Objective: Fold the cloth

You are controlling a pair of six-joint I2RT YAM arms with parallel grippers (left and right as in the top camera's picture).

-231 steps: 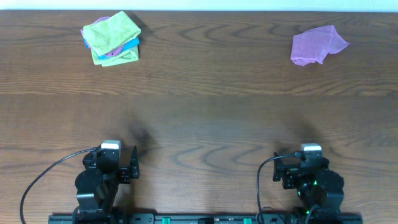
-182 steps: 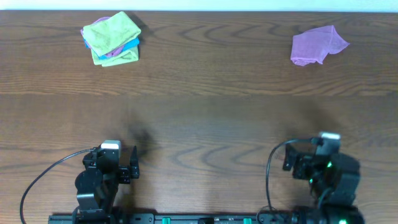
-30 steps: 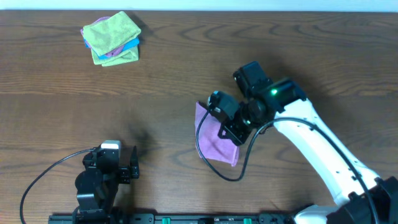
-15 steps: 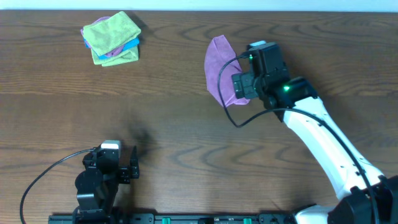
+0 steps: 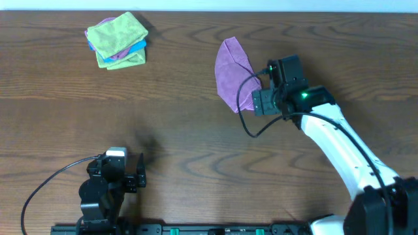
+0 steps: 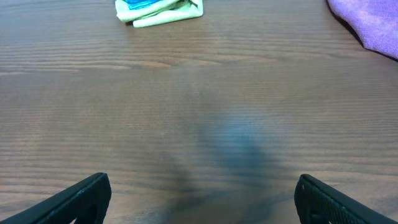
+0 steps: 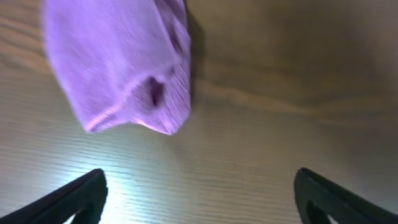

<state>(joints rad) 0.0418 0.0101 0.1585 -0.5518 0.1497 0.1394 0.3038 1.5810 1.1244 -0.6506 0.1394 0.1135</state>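
Note:
Next, my right gripper grabs the purple cloth by its near edge, so that the rest of the cloth stays free to spread open for folding.
The lilac-purple cloth (image 5: 230,70) lies crumpled on the far middle of the table. It also shows in the right wrist view (image 7: 118,68), ahead and to the left, and at the top right of the left wrist view (image 6: 372,25). My right gripper (image 5: 256,99) is open and empty just to the right of the cloth's near edge, with its fingers wide apart (image 7: 199,202). My left gripper (image 5: 121,163) rests near the front left edge, open and empty (image 6: 199,205).
A pile of cloths with a lime-green cloth (image 5: 117,36) on top of a blue one sits at the far left corner; it shows in the left wrist view (image 6: 160,7) too. A black cable loops from the right arm beside the purple cloth.
My right gripper carried the purple cloth from the far right to the far middle. It has let go of the cloth and drawn back slightly to the right. The left arm has not moved.

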